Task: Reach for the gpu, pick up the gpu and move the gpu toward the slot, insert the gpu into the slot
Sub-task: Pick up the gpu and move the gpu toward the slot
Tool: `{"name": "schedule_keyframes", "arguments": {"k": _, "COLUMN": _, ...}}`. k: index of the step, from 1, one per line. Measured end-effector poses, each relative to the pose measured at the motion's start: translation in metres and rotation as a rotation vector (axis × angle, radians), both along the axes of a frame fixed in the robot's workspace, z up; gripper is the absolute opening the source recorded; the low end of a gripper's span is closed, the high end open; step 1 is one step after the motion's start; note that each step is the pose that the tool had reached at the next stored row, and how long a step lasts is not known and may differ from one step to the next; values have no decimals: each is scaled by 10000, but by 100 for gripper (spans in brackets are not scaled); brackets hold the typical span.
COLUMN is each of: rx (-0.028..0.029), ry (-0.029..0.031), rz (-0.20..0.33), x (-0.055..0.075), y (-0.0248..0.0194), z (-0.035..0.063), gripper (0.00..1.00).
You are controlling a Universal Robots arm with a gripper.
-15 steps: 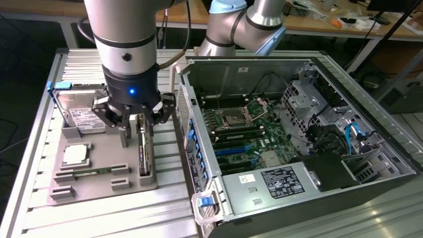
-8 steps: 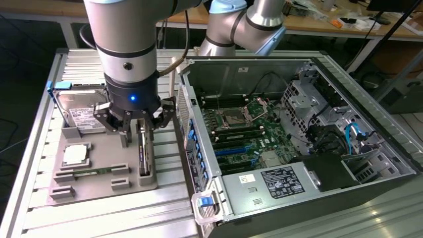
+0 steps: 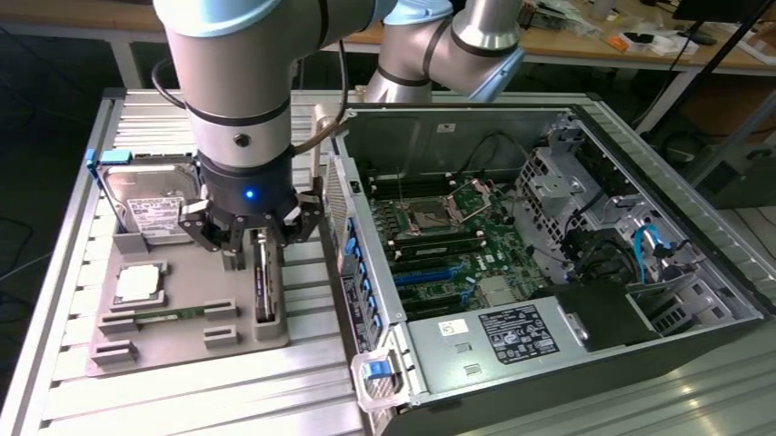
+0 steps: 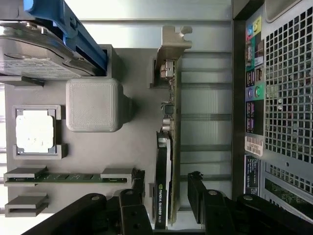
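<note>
The gripper should next grip the GPU by its black cooler section to insert it, because both sides are flat there and small parts stick out near the bracket.
The gpu stands on its long edge in the grey holder tray, beside the open computer case. In the wrist view the gpu is a thin dark card with a silver bracket at its far end. My gripper hangs right over it, open. One black finger is on each side of the card, with a gap on both sides, so my gripper straddles it without gripping. The blue slot lies on the motherboard inside the case.
On the same tray are a silver hard drive, a square processor and a green memory stick. The case's rear wall stands close beside the card. Cables and metal drive bays fill the case's side at the exterior view's right.
</note>
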State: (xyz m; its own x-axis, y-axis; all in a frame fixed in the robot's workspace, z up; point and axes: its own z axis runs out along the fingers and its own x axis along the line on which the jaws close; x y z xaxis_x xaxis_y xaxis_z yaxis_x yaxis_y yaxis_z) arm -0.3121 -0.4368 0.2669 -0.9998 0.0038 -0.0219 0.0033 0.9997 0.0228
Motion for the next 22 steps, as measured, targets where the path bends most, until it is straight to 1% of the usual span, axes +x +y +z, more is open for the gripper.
{"name": "schedule_keyframes", "arguments": {"k": 8, "rx": 0, "ry": 2, "rz": 49, "x": 2, "y": 0, "z": -151, "gripper": 48}}
{"name": "schedule_keyframes", "arguments": {"k": 11, "rx": 0, "ry": 1, "rz": 48, "x": 2, "y": 10, "z": -230, "gripper": 48}}
{"name": "schedule_keyframes", "arguments": {"k": 12, "rx": -1, "ry": 3, "rz": 49, "x": 1, "y": 30, "z": -249, "gripper": 48}}
{"name": "schedule_keyframes", "arguments": {"k": 15, "rx": -1, "ry": 3, "rz": 48, "x": 1, "y": 118, "z": -270, "gripper": 48}}
{"name": "schedule_keyframes", "arguments": {"k": 16, "rx": 0, "ry": 2, "rz": 48, "x": 1, "y": 130, "z": -276, "gripper": 48}}
{"name": "schedule_keyframes", "arguments": {"k": 18, "rx": -2, "ry": 3, "rz": 49, "x": 1, "y": 130, "z": -283, "gripper": 48}}
{"name": "schedule_keyframes", "arguments": {"k": 22, "rx": -44, "ry": 4, "rz": 49, "x": 1, "y": 127, "z": -292, "gripper": 48}}
